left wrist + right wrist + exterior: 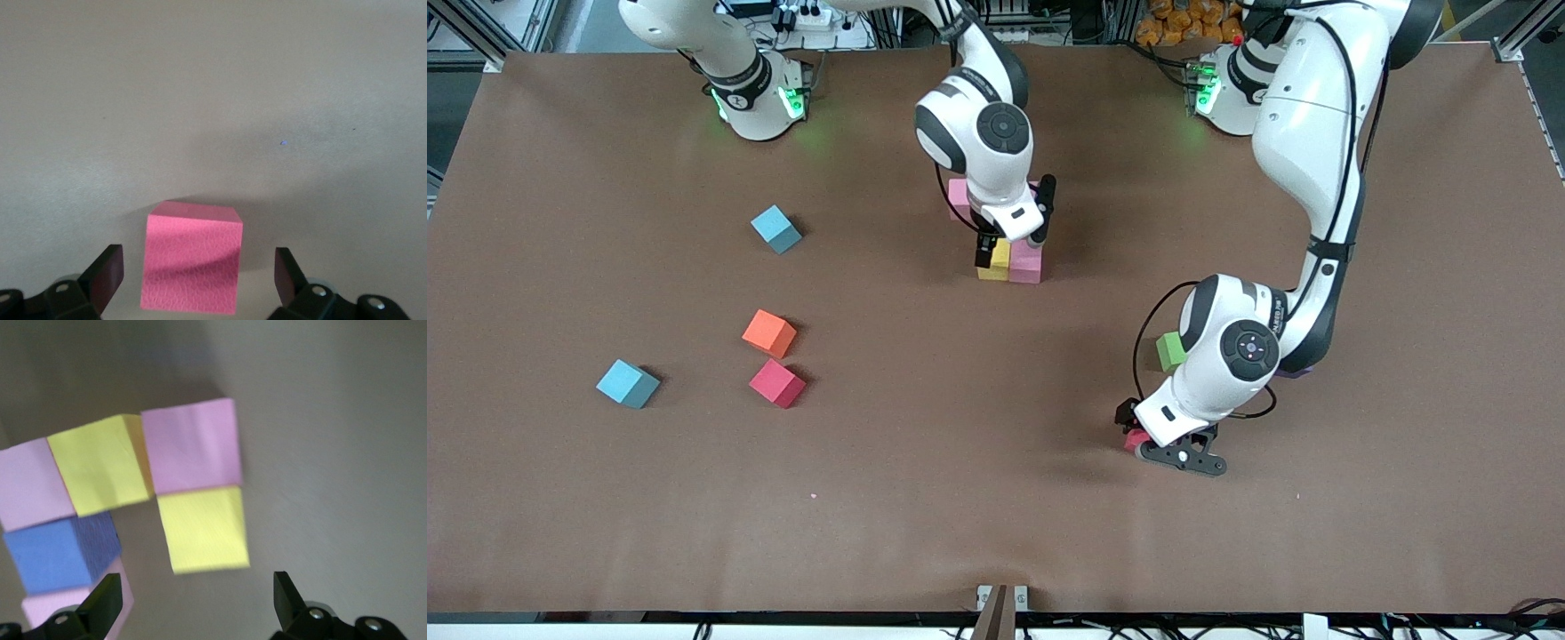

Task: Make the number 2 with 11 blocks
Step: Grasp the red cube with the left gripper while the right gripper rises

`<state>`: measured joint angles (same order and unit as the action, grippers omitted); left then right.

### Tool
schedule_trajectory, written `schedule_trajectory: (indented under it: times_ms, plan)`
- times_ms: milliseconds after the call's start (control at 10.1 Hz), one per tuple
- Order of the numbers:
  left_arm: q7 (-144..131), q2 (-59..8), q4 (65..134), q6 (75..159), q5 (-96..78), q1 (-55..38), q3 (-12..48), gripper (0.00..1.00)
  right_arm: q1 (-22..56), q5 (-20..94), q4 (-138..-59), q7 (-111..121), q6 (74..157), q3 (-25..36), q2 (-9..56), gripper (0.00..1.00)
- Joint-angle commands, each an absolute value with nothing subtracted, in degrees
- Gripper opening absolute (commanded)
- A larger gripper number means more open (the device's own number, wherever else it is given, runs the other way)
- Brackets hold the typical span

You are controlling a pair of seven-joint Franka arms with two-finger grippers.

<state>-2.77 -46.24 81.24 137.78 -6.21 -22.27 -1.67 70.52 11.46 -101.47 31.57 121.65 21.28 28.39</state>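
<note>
My left gripper takes hold of the pinkish-red cube [1136, 440] by its opposite sides next, to add a block to the number 2.
My left gripper [1141, 434] is open above a pinkish-red cube [1136, 440] without touching it. The left wrist view shows that cube [192, 263] between the fingers [107, 273]. My right gripper [1014, 233] is open and empty over the partly built figure in the table's middle. Of the figure, the front view shows a pink cube [959, 196], a yellow cube [994, 258] and a pink cube [1027, 262]. The right wrist view shows touching pink [190, 443], yellow [100, 463], yellow [203, 527], pink [27, 483] and blue-purple [60, 553] cubes.
A green cube [1170, 351] lies beside the left arm. An orange cube [768, 332] and a red cube [776, 382] lie toward the right arm's end, with two teal cubes [775, 228] [627, 383]. A purplish sliver [1294, 373] shows under the left arm.
</note>
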Motion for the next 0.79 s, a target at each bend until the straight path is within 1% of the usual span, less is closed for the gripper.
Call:
schedule_trajectory:
  times_ms: [0, 197, 296, 395, 493, 691]
  plan:
    - [0.00, -48.42, 79.45, 138.69, -7.21, -23.12, -2.81, 1.00, 69.61, 12.30, -102.74, 31.29, 119.62, 30.01, 25.84, 1.00]
    - [-0.70, -48.60, 79.98, 139.30, -6.95, -23.81, -2.90, 1.00, 65.76, 12.22, -103.27, 31.38, 119.18, 37.41, 26.01, 1.00]
    - [-0.70, -48.60, 80.15, 139.48, -6.60, -23.91, -2.90, 0.88, 63.31, 12.22, -103.36, 31.38, 119.27, 39.70, 26.36, 1.00]
    - [-0.96, -48.43, 80.85, 139.83, -4.76, -23.91, -2.90, 0.26, 59.37, 12.22, -104.06, 31.38, 119.35, 40.51, 26.28, 1.00]
    - [-2.62, -48.34, 81.12, 139.83, -3.62, -23.82, -2.90, 0.00, 55.06, 12.22, -105.72, 31.55, 119.88, 40.69, 25.84, 1.00]
    - [-10.76, -47.90, 81.12, 139.83, -2.12, -24.78, -2.64, 0.00, 47.85, 12.22, -107.83, 31.99, 123.90, 40.78, 26.28, 1.00]
